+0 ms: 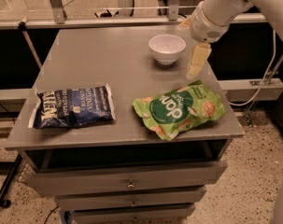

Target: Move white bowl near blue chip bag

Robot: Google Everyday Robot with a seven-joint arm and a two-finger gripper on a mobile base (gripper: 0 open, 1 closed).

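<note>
The white bowl is wide and round across its open top. My gripper next needs to grab the bowl by its thin rim (185, 43) to move it.
The white bowl (167, 48) stands upright and empty at the back of the grey table (85, 55), right of centre. The blue chip bag (73, 106) lies flat near the front left edge. My gripper (191, 55) hangs from the white arm that enters at the upper right. It is just right of the bowl and above the table, open and empty. One cream finger (197, 60) points down beside the bowl, not touching it.
A bright green snack bag (180, 108) lies at the front right, just below the gripper. The table has drawers under it. A rail and metal posts run behind the back edge. A cable hangs at the right.
</note>
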